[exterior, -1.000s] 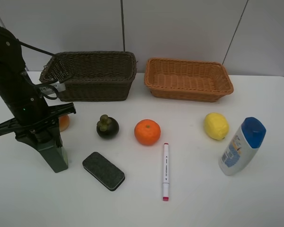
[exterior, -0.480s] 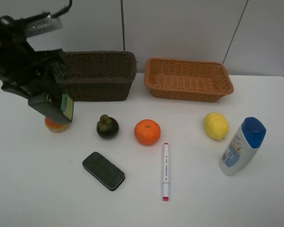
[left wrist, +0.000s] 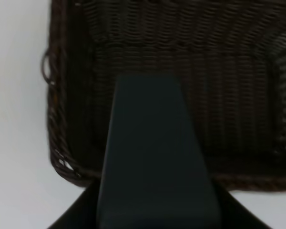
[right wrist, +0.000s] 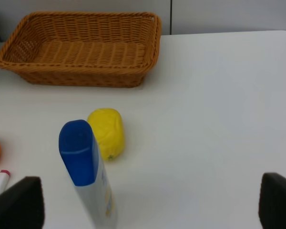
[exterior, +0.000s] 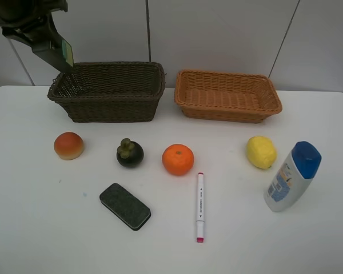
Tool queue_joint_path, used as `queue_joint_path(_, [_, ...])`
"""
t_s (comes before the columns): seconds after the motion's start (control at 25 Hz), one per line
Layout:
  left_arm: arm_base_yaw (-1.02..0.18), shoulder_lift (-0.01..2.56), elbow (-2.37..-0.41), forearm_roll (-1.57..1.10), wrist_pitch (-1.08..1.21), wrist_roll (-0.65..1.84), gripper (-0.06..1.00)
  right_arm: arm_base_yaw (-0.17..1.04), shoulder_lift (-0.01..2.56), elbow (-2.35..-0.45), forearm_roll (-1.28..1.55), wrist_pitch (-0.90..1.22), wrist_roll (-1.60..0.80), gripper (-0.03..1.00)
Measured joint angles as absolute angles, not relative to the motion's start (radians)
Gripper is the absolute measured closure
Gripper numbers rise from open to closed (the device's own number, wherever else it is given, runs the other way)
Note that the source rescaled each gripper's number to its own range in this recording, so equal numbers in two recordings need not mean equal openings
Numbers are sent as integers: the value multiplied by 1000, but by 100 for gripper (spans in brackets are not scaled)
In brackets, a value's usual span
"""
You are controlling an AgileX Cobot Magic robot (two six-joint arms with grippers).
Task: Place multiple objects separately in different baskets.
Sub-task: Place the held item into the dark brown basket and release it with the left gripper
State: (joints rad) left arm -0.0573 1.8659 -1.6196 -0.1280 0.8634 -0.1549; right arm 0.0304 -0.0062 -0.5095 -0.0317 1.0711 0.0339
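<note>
The dark green bottle is tilted above the dark basket's rim and would fall if I opened my left gripper now. My left gripper will keep holding the bottle until it is lower.
My left gripper [exterior: 41, 34] is shut on the dark green bottle [exterior: 61, 53] and holds it tilted in the air above the left end of the dark brown basket [exterior: 108, 101]. In the left wrist view the dark green bottle [left wrist: 152, 157] hangs over the basket's inside [left wrist: 229, 71]. On the table lie the peach [exterior: 69, 145], mangosteen [exterior: 130, 153], orange [exterior: 178, 159], black eraser [exterior: 125, 206], marker [exterior: 200, 206], lemon [exterior: 260, 152] and the standing blue-capped bottle [exterior: 291, 176]. The light basket [exterior: 227, 111] holds nothing. My right gripper [right wrist: 143, 210] is open, in front of the lemon [right wrist: 107, 133] and blue-capped bottle [right wrist: 86, 167].
The two baskets stand side by side at the table's back edge, against a grey wall. The light basket also shows in the right wrist view [right wrist: 81, 78]. The table's right edge lies beyond the blue-capped bottle.
My left gripper has lifted the dark green bottle from the table's left front, past the peach, up and back over the dark basket's left end. Nothing else moved.
</note>
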Motion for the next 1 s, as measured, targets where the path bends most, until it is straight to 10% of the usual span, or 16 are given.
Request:
queue_joint_path(0.44, [-28,2129,-1656,-124,629,-142,93,30,-6,-510,-32,1071,34,-3])
queue_joint_path(0.68, [-28,2137,-1663,-134,607,-126,13,30,-6,-510,-32,1071,34,-3])
queue_joint_path(1.0, [-28,2135,-1861,-209,985,-136,2,30,-6,-510,-32,1071,34,-3])
